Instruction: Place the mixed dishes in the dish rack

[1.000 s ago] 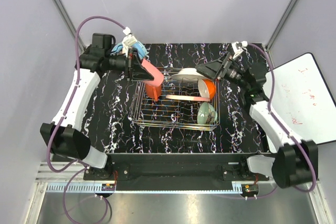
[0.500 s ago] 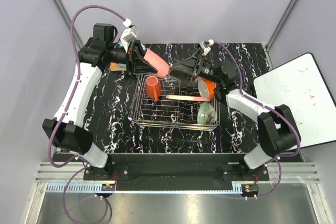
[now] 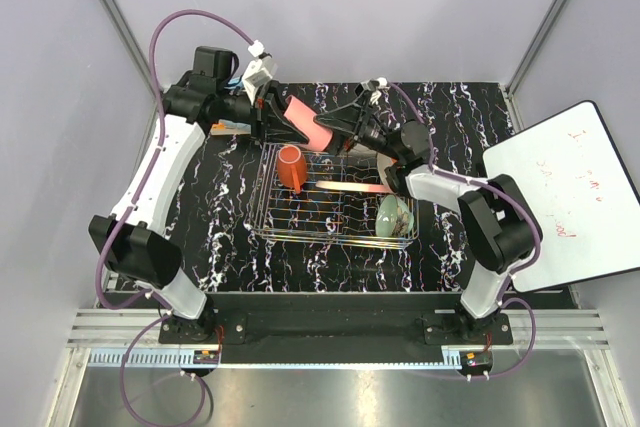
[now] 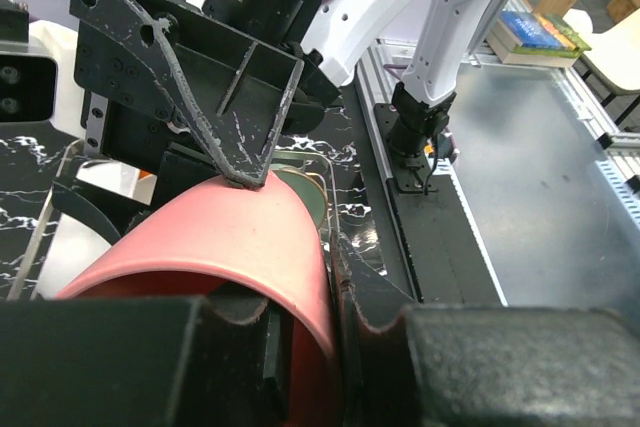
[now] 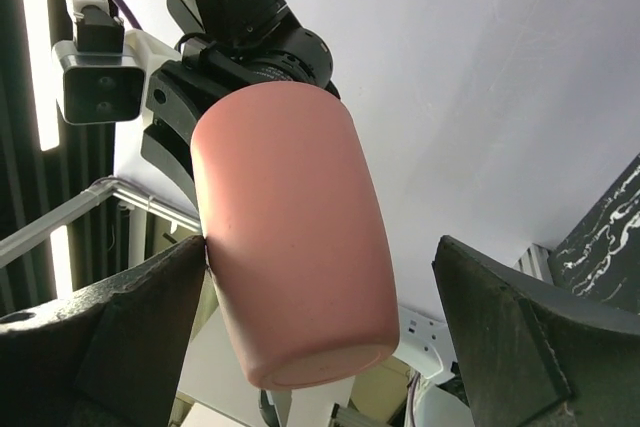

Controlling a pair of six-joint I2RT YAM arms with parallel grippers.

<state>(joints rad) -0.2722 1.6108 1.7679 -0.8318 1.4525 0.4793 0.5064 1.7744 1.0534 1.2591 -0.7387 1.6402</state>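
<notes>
Next, my right gripper grabs the pink cup by its base end point(image 3: 321, 136) point(image 5: 315, 335), so that the cup goes into the dish rack rim first.
My left gripper point(image 3: 279, 115) is shut on the rim of the pink cup point(image 3: 300, 120), one finger inside and one outside, and holds it tilted in the air above the back left corner of the dish rack point(image 3: 268, 209). In the left wrist view the cup point(image 4: 220, 237) fills the space before my left gripper point(image 4: 335, 282). My right gripper point(image 5: 320, 347) is open around the cup's point(image 5: 290, 237) base; its left finger point(image 5: 110, 337) touches the cup's side and the other stands apart. An orange-red mug point(image 3: 291, 167), a pink-and-cream plate point(image 3: 352, 187) and a pale green bowl point(image 3: 394, 215) are in the rack.
A white board point(image 3: 570, 197) lies at the table's right edge. My right arm point(image 3: 440, 179) stretches across the back right part of the rack and hides the dishes under it. Purple cables loop above both arms.
My left arm has lifted the pink cup up and back from the rack. My right arm has swung left to the cup and its jaws have spread wide around the base.
</notes>
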